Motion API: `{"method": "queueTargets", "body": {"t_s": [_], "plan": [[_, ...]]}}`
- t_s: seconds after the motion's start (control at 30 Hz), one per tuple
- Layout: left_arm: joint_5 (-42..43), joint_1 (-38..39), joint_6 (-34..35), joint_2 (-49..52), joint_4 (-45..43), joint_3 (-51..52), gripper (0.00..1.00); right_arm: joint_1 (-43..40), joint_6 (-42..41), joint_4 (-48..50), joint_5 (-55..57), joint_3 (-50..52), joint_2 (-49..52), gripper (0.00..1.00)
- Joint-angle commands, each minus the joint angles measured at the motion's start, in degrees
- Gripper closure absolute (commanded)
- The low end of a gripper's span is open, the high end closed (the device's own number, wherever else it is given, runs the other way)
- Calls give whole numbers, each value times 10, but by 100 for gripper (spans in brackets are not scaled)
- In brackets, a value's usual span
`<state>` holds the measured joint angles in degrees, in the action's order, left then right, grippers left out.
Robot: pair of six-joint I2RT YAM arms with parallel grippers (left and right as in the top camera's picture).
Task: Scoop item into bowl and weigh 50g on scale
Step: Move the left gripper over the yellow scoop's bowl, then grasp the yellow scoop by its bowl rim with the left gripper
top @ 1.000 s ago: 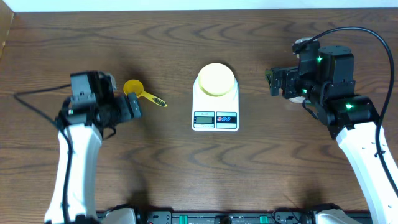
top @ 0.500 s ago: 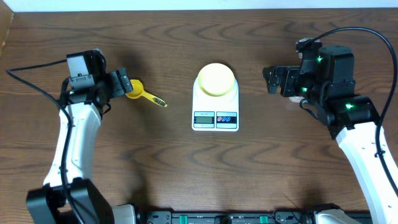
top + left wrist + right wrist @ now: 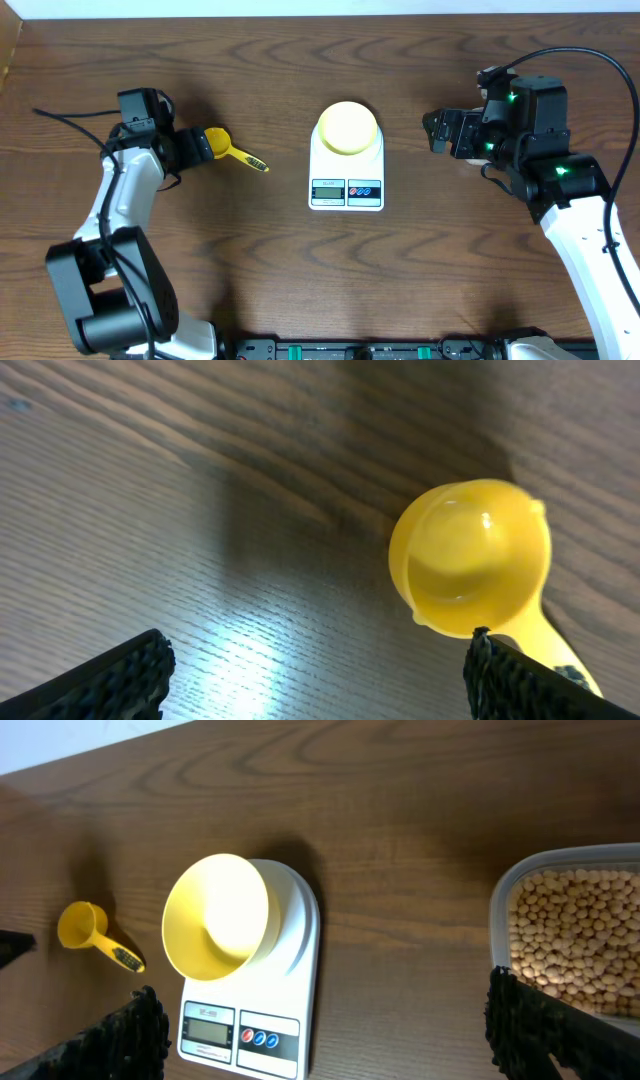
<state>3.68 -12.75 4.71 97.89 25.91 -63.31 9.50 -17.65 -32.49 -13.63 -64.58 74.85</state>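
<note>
The left gripper will next grip the yellow scoop by its cup's rim (image 3: 208,134) (image 3: 420,507), opposite the handle, so the handle stays free to hand over.
The pale-yellow bowl (image 3: 347,127) stands empty on the white scale (image 3: 320,165) at the table's middle. Left of it lies a yellow scoop (image 3: 228,150), its cup empty. My left gripper (image 3: 195,146) is open just left of the scoop's cup. In the left wrist view the scoop (image 3: 470,560) lies ahead and to the right of the left gripper (image 3: 318,675), with its handle by the right finger. My right gripper (image 3: 438,133) hangs open to the right of the scale. The right wrist view shows the bowl (image 3: 215,915), the scale (image 3: 295,955) and the tan beans (image 3: 575,935).
The beans lie in a clear plastic tub (image 3: 500,900) to the right of the scale; in the overhead view my right arm hides it. Black cables trail from both arms. Bare wood tabletop lies in front of the scale.
My left arm has swung toward the back left, bringing its open gripper up beside the scoop's cup. The right arm, the scale and the bowl have stayed put.
</note>
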Motion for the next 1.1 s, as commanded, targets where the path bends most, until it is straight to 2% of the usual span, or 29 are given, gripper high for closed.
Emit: {"method": "queueTargets", "body": {"t_s": [0.0, 0.77, 0.9, 1.07], "plan": [[-7, -2, 4, 21, -4, -8, 5, 0, -12, -7, -10, -12, -6, 1], [0, -2, 3, 99, -108, -8, 5, 0, -12, -7, -20, -12, -6, 1], [-1, -2, 3, 100, -115, -8, 11, 0, -12, -7, -20, -12, -6, 1], [0, -2, 3, 102, -124, -8, 12, 0, -12, -6, -20, -12, -6, 1]]}}
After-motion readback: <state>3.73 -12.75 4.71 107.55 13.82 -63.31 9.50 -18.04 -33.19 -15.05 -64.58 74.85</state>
